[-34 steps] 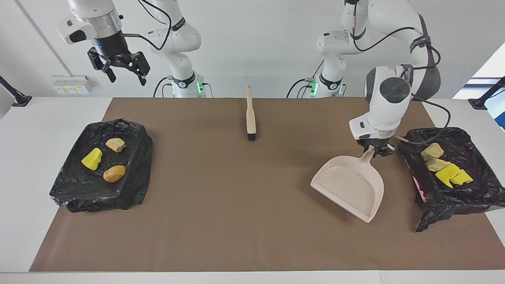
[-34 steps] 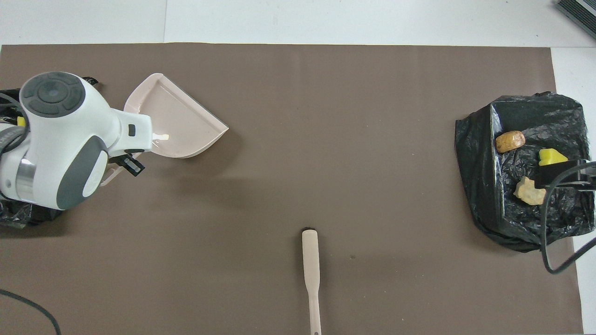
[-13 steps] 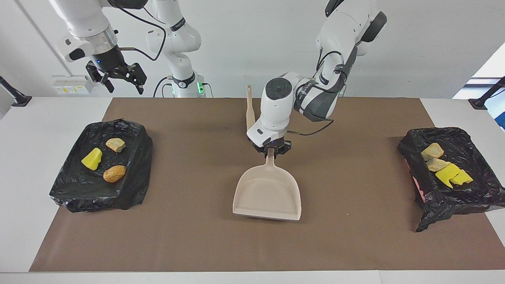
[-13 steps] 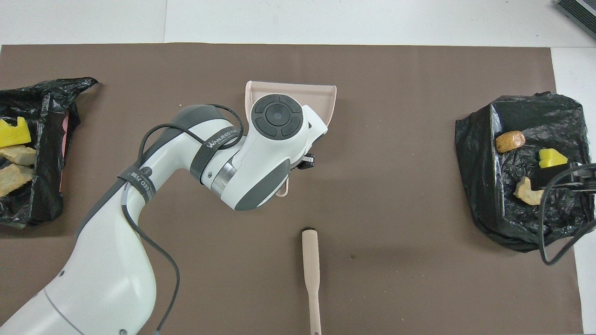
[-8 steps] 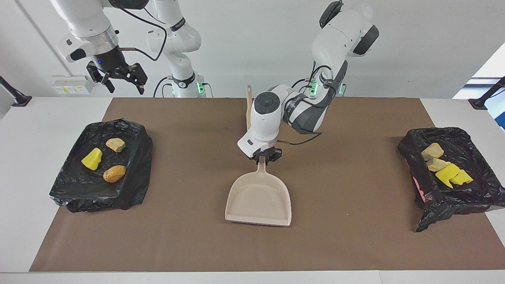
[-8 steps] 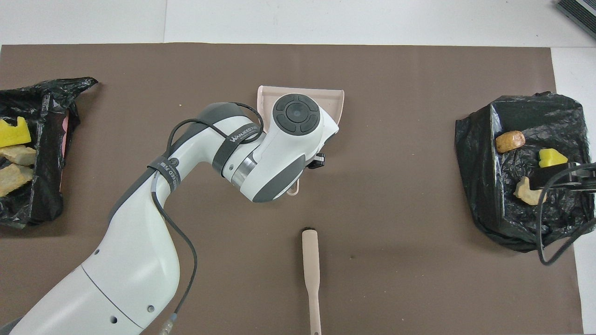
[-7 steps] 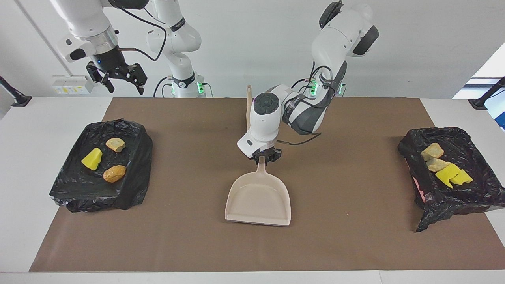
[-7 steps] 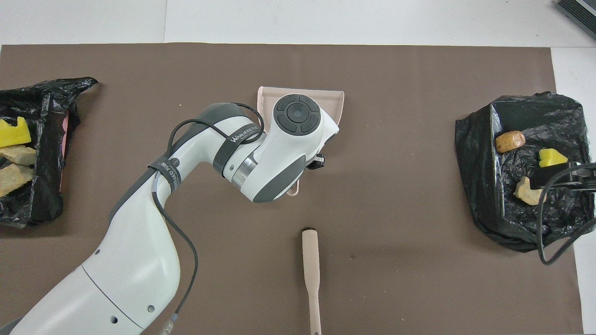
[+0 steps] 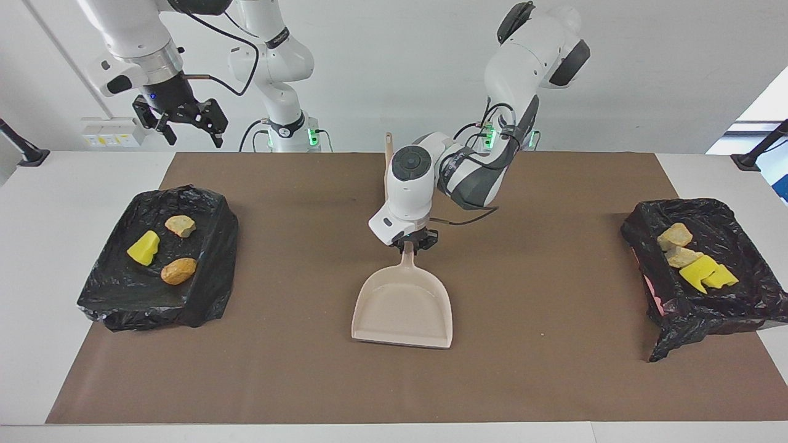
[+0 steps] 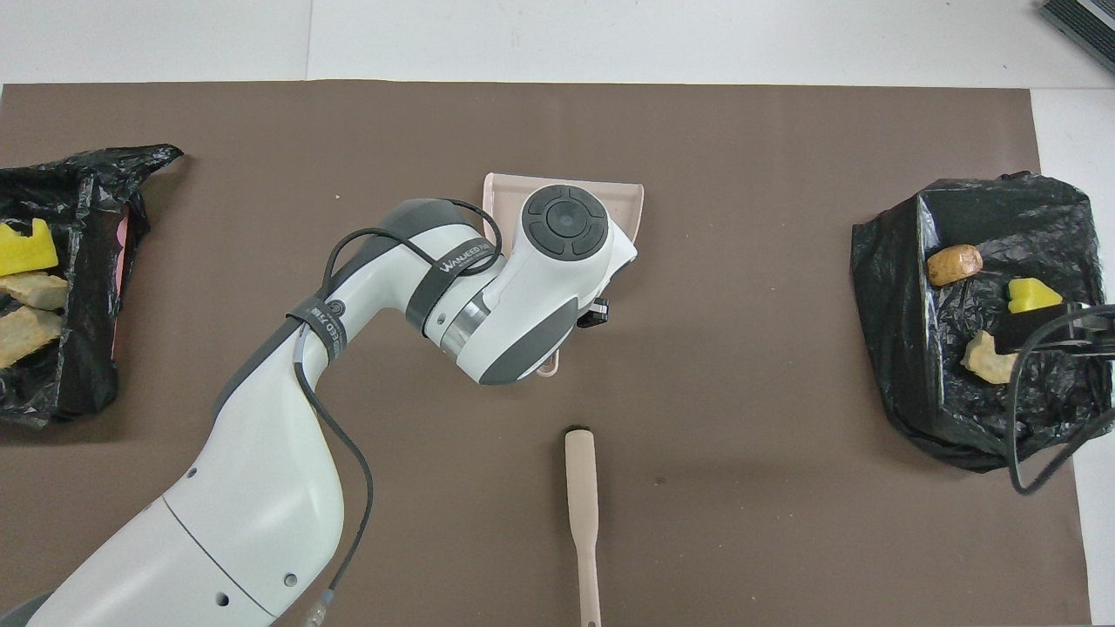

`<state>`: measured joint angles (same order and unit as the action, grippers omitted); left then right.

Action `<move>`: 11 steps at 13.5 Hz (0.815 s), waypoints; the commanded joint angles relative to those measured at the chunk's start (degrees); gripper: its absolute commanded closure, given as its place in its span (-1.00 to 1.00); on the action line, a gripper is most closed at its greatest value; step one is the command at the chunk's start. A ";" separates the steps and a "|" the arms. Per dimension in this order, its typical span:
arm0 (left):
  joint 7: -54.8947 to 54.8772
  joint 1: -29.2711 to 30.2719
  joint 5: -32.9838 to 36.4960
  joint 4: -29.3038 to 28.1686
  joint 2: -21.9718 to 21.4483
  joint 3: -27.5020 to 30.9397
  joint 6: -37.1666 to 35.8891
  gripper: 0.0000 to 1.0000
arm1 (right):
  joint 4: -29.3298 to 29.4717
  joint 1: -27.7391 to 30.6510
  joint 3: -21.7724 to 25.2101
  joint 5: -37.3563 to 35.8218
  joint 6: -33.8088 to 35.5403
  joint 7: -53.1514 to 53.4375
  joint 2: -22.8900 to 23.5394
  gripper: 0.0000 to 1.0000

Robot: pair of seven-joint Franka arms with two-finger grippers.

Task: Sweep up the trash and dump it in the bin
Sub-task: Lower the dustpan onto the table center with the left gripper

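Observation:
The dustpan's rim sits level on the brown mat in the overhead view. I need to open my left gripper.
My left gripper point(image 9: 411, 245) is shut on the handle of the empty beige dustpan point(image 9: 403, 311), which sits low on the middle of the brown mat; its rim shows in the overhead view point(image 10: 629, 198). The trash lies in two black-lined bins. The bin point(image 9: 123, 295) at the right arm's end holds a yellow wedge point(image 9: 143, 247), a tan lump point(image 9: 180, 226) and an orange lump point(image 9: 178, 270). The bin point(image 9: 689, 314) at the left arm's end holds tan lumps point(image 9: 674, 235) and yellow wedges point(image 9: 699, 271). My right gripper point(image 9: 184, 123) is open and empty, raised over its bin.
A beige brush point(image 10: 581, 505) lies on the mat nearer to the robots than the dustpan, partly hidden by the left arm in the facing view point(image 9: 388, 163). The brown mat point(image 9: 554, 381) covers most of the white table.
My left arm has carried the dustpan from beside the bin at its end to the middle of the mat, and lately drew it slightly toward the robots. The right gripper has barely moved.

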<state>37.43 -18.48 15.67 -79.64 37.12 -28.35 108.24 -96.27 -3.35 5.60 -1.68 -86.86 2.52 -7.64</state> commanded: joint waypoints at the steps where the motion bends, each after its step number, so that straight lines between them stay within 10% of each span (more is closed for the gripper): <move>1: 1.06 -0.94 0.68 -1.30 -0.56 0.49 -0.13 1.00 | -0.93 0.80 -0.42 -0.60 -1.39 -1.99 -0.80 -1.00; 6: 1.06 -0.94 1.03 -1.31 -0.74 0.49 -1.27 0.24 | -0.93 0.80 -0.42 -0.51 -1.39 -1.91 -0.80 -1.00; 9: 0.98 -0.33 0.68 -1.83 -3.45 0.49 -1.19 -0.76 | -1.02 0.80 -0.42 -0.25 -1.39 -1.91 -0.80 -1.00; 11: 0.80 -0.24 0.59 -2.80 -6.35 1.19 -1.36 -1.00 | -1.02 0.80 -0.42 -0.34 -1.39 -1.91 -0.80 -1.00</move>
<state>37.51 -18.61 15.76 -80.18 35.08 -28.25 108.00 -96.27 -3.35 5.60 -1.68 -86.86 2.52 -7.64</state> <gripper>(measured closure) 0.211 0.000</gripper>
